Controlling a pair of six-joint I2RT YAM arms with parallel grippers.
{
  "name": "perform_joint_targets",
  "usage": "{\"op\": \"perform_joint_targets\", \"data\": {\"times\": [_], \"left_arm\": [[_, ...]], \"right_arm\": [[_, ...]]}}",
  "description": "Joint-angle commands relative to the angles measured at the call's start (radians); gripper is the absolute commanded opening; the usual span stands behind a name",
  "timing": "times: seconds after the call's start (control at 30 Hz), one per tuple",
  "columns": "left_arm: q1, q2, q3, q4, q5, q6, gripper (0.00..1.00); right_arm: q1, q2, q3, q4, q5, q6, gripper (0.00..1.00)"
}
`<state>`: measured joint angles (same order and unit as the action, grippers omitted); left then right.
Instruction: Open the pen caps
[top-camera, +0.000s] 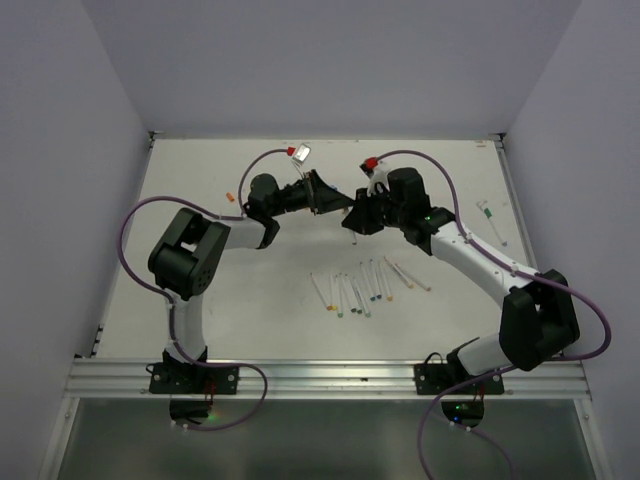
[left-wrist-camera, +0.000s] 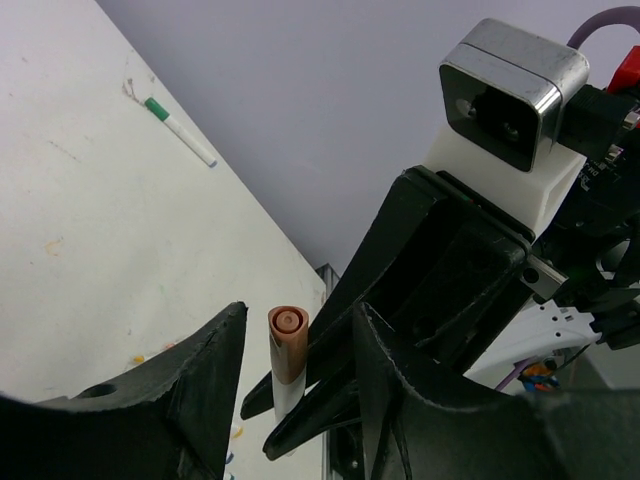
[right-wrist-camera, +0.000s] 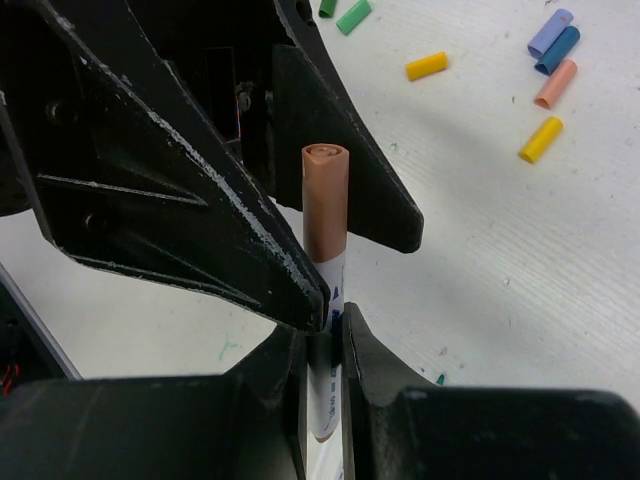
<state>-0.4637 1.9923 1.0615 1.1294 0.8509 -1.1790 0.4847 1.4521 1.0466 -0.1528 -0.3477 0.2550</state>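
The left gripper's fingers are level with the end of the brown-orange cap between them, so the left gripper needs to close. Closing now would hold the cap.
A white pen (right-wrist-camera: 325, 400) with a brown-orange pen cap (right-wrist-camera: 325, 200) stands upright between the two grippers above the table. My right gripper (right-wrist-camera: 322, 330) is shut on the white barrel below the cap. My left gripper (left-wrist-camera: 300, 315) is open, its fingers (left-wrist-camera: 190, 400) standing on either side of the cap (left-wrist-camera: 288, 345) with a gap on each side. In the top view the two grippers, left (top-camera: 325, 195) and right (top-camera: 355, 215), meet at mid table. Several more pens (top-camera: 365, 285) lie in a row nearer the arm bases.
Several loose caps lie on the table in the right wrist view: yellow (right-wrist-camera: 426, 66), green (right-wrist-camera: 352, 17), blue (right-wrist-camera: 550, 32), peach (right-wrist-camera: 555, 83). A single green-capped pen (left-wrist-camera: 180, 130) lies near the right table edge (top-camera: 505, 200). A small orange piece (top-camera: 230, 197) lies at the left.
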Motion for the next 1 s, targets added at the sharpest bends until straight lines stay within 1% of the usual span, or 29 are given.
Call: {"op": "perform_joint_targets", "data": {"times": [0.0,0.1,0.3,0.4,0.43,0.47,0.5,0.63,0.67,0.7,0.73,0.8,0.83,0.87,0.9,0.93,0.97], "left_arm": [[0.003,-0.044,-0.011,0.049,-0.009,-0.005,0.50],[0.004,-0.050,-0.012,0.040,-0.012,0.004,0.48],[0.011,-0.059,-0.018,0.043,-0.015,0.007,0.35],[0.011,-0.061,-0.020,0.056,-0.012,0.005,0.24],[0.011,-0.059,-0.018,0.056,-0.012,0.005,0.16],[0.011,-0.059,-0.018,0.058,-0.010,0.005,0.12],[0.011,-0.058,-0.020,0.061,-0.012,0.004,0.00],[0.011,-0.070,-0.038,0.101,-0.018,0.001,0.00],[0.014,-0.081,-0.046,0.102,-0.045,0.011,0.00],[0.017,-0.092,-0.040,0.066,-0.064,0.033,0.00],[0.022,-0.117,-0.022,-0.073,-0.085,0.106,0.00],[0.048,-0.131,0.057,-0.193,-0.171,0.186,0.00],[0.065,-0.116,0.083,-0.244,-0.200,0.199,0.00],[0.109,-0.098,0.116,-0.215,-0.226,0.162,0.00],[0.137,-0.061,0.126,-0.165,-0.239,0.056,0.00],[0.163,-0.041,0.144,-0.110,-0.242,0.020,0.00],[0.199,-0.023,0.211,-0.127,-0.253,0.006,0.00]], "right_arm": [[0.003,-0.022,-0.003,0.032,0.026,0.001,0.00],[0.003,-0.024,-0.008,0.027,0.023,-0.003,0.00],[0.003,-0.036,-0.019,0.009,0.032,-0.011,0.00],[0.005,-0.036,-0.025,0.015,0.035,-0.007,0.00],[0.003,-0.036,-0.023,0.019,0.035,-0.003,0.00],[0.005,-0.033,-0.020,0.021,0.030,-0.002,0.00],[0.005,-0.030,-0.014,0.019,0.030,0.001,0.00],[0.005,-0.026,-0.005,0.018,0.036,0.009,0.00],[0.005,-0.024,-0.005,0.007,0.039,0.006,0.00],[0.006,-0.025,-0.007,-0.011,0.058,0.004,0.00],[0.006,-0.030,-0.023,-0.040,0.065,0.003,0.00],[0.011,-0.047,-0.052,-0.057,0.079,0.004,0.00],[0.014,-0.059,-0.089,-0.060,0.104,0.009,0.00],[0.015,-0.076,-0.105,-0.060,0.108,0.012,0.00],[0.015,-0.079,-0.124,-0.065,0.108,0.015,0.00],[0.017,-0.079,-0.128,-0.077,0.108,0.013,0.00],[0.020,-0.079,-0.131,-0.091,0.114,0.012,0.00]]}}
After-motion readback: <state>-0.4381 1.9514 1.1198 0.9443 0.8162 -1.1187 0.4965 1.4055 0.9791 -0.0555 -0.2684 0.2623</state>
